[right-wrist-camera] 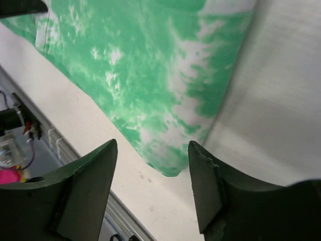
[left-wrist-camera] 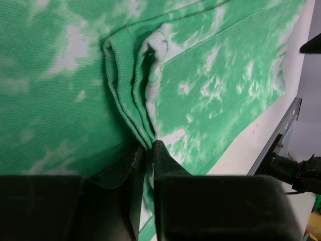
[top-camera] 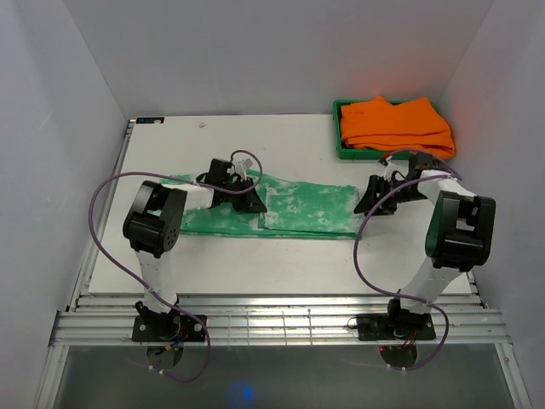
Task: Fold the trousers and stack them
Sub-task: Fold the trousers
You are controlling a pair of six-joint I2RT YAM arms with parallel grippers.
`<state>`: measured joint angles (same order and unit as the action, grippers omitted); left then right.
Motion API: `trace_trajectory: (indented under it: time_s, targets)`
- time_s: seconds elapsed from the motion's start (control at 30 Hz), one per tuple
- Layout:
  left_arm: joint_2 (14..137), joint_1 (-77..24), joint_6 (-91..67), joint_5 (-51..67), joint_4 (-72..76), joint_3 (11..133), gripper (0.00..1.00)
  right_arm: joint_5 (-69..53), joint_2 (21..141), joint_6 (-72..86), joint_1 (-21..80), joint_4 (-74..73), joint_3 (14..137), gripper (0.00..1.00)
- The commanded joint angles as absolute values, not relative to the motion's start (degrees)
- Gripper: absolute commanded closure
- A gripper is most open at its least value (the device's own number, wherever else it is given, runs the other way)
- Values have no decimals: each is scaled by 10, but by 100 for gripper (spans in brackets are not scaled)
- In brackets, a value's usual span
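Note:
The robot's right gripper should next grab the trousers' (top-camera: 306, 211) end edge nearer the green bin, to fold that end over the other end.
The trousers (top-camera: 306, 211), green with white blotches, lie stretched flat across the middle of the white table (top-camera: 281, 264). My left gripper (top-camera: 249, 203) rests on their middle part. In the left wrist view its jaws (left-wrist-camera: 149, 145) are nearly together, pinching a bunched pleat of the cloth (left-wrist-camera: 135, 90). My right gripper (top-camera: 368, 204) hovers at the right end of the trousers. In the right wrist view it (right-wrist-camera: 152, 143) stands open just over the rounded corner of the cloth (right-wrist-camera: 170, 160), with nothing between its fingers.
A green bin (top-camera: 336, 136) at the back right holds folded orange garments (top-camera: 396, 123). Grey walls close in the table on three sides. A metal rail (top-camera: 272, 324) runs along the near edge by the arm bases.

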<state>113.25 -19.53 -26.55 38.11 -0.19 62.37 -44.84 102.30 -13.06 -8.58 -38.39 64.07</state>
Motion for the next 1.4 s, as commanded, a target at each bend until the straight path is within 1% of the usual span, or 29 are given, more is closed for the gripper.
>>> trace_trajectory:
  time_s: [0.0,0.07,0.1,0.2,0.23,0.3,0.33,0.37,0.43,0.53,0.57,0.63,0.67,0.7,0.77,0.8,0.83,0.87,0.93,1.03,1.23,1.33,1.37]
  targets:
    - [1108,-190,-259,403,-4,613,73,-363,976,-127,-95,-373,674,34]
    - [1105,-190,-257,404,-4,613,69,-331,990,-119,-96,-352,670,32]
    - [1104,-190,-253,404,-4,615,64,-330,1001,-117,-96,-347,670,32]
    - [1090,-190,-243,403,-7,619,54,-347,1058,-91,-96,-334,680,33]
    - [1080,-190,-240,403,-9,619,43,-351,1083,-77,-94,-324,681,34]
    - [1067,-189,-235,402,-13,618,32,-352,1101,-73,-90,-315,679,35]
    - [1061,-189,-232,401,-17,618,19,-355,1110,-73,-88,-313,678,36]
    - [1054,-186,-229,399,-28,618,16,-366,1120,-71,-86,-311,675,37]
    - [1025,-178,-225,406,-39,616,14,-377,1129,-70,-83,-308,666,40]
    - [965,-138,-219,405,-61,612,13,-394,1137,-72,-80,-307,660,49]
    - [949,-103,-216,404,-75,609,13,-409,1139,-74,-80,-307,660,58]
    - [905,-63,-185,385,-109,610,12,-424,1136,-79,-81,-310,664,66]
    - [894,-19,-165,380,-151,612,12,-434,1133,-83,-82,-314,666,82]
    - [886,1,-139,355,-179,618,12,-439,1129,-88,-82,-318,669,91]
    - [865,82,-57,345,-239,625,12,-441,1111,-105,-88,-341,682,92]
    - [859,103,-32,337,-250,621,9,-442,1104,-110,-95,-350,686,92]
    - [853,119,-10,302,-261,620,6,-442,1089,-123,-100,-359,689,92]
    - [854,153,43,292,-285,620,5,-439,1081,-129,-105,-378,697,92]
    - [863,200,79,288,-297,617,4,-440,1060,-155,-119,-400,704,92]
    - [897,221,125,295,-314,621,4,-434,1033,-177,-139,-437,716,92]
    - [960,249,113,344,-299,627,7,-446,1010,-205,-174,-489,744,92]
    - [990,248,101,381,-296,627,11,-475,1005,-219,-193,-520,758,92]
    - [1000,248,96,398,-295,626,14,-492,1005,-223,-198,-528,762,92]
